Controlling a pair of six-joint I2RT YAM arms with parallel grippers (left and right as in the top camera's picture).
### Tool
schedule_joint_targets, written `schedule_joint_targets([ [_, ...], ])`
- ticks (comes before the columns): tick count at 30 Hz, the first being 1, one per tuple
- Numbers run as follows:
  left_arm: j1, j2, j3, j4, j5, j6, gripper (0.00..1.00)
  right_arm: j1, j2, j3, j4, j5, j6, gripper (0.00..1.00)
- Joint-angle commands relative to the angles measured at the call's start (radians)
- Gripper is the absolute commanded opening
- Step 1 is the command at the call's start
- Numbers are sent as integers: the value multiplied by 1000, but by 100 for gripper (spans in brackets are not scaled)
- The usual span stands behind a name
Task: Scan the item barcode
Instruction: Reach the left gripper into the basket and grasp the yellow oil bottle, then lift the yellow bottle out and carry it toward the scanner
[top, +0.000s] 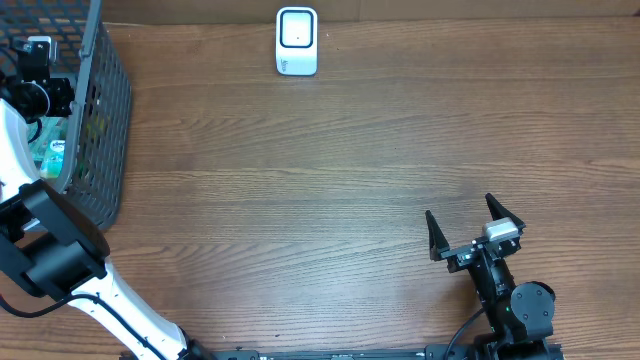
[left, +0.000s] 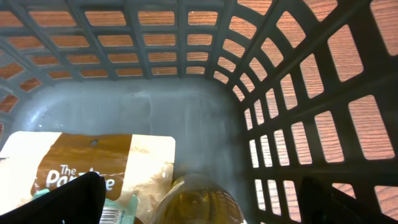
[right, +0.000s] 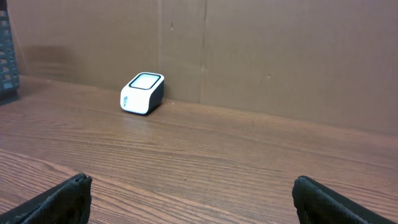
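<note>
The amber bottle's barcode needs to stay clear for the white barcode scanner, so my left gripper should grab the bottle by its end with the cap (left: 200, 200) next.
My left gripper (left: 205, 205) is down inside the grey mesh basket (top: 100, 110) at the table's far left. It stands open. An amber bottle (left: 199, 199) lies between its fingers with a gap on either side. Beside the bottle lies a brown-and-cream pouch (left: 93, 162), and a small barcode label (left: 115, 208) shows at its lower edge. The white barcode scanner (top: 297, 41) stands at the back edge of the table and also appears as the scanner (right: 142, 93) in the right wrist view. My right gripper (top: 459, 207) rests open over bare wood at the front right, nothing in it.
The basket walls (left: 292, 112) close in around the left gripper on all sides. Green and white packets (top: 50, 155) show through the basket rim from overhead. A brown cardboard wall (right: 261, 56) runs along the back of the table behind the scanner.
</note>
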Motion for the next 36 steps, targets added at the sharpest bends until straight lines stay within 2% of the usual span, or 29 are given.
schedule_joint_targets([
  [1,-8,-10,21,7,17,-22,99,-3,-9,-11,3,6,2,100],
  [2,-6,-10,21,8,17,-22,100,-3,-9,-11,3,6,2,100],
  [3,-6,-10,21,8,14,-21,90,-3,-9,-11,3,6,2,100],
  [5,-6,-8,21,7,-7,-21,62,-3,-9,-11,3,6,2,100],
  [6,-6,-8,19,7,-14,-21,56,-3,-9,-11,3,6,2,100],
  [11,-15,-5,19,9,-32,-22,52,-3,-9,-11,3,6,2,100],
  [13,-15,-5,20,13,-31,-23,41,-3,-9,-11,3,6,2,100],
  [14,-14,-7,21,16,-31,-31,32,-3,-9,-11,3,6,2,100],
  [16,-12,-13,31,15,-31,-41,23,-3,-9,-11,3,6,2,100],
  [26,-8,-145,130,33,-33,-87,27,-3,-9,-11,3,6,2,100],
  [36,-9,-375,253,57,-34,-263,26,-3,-9,-10,3,6,2,100],
])
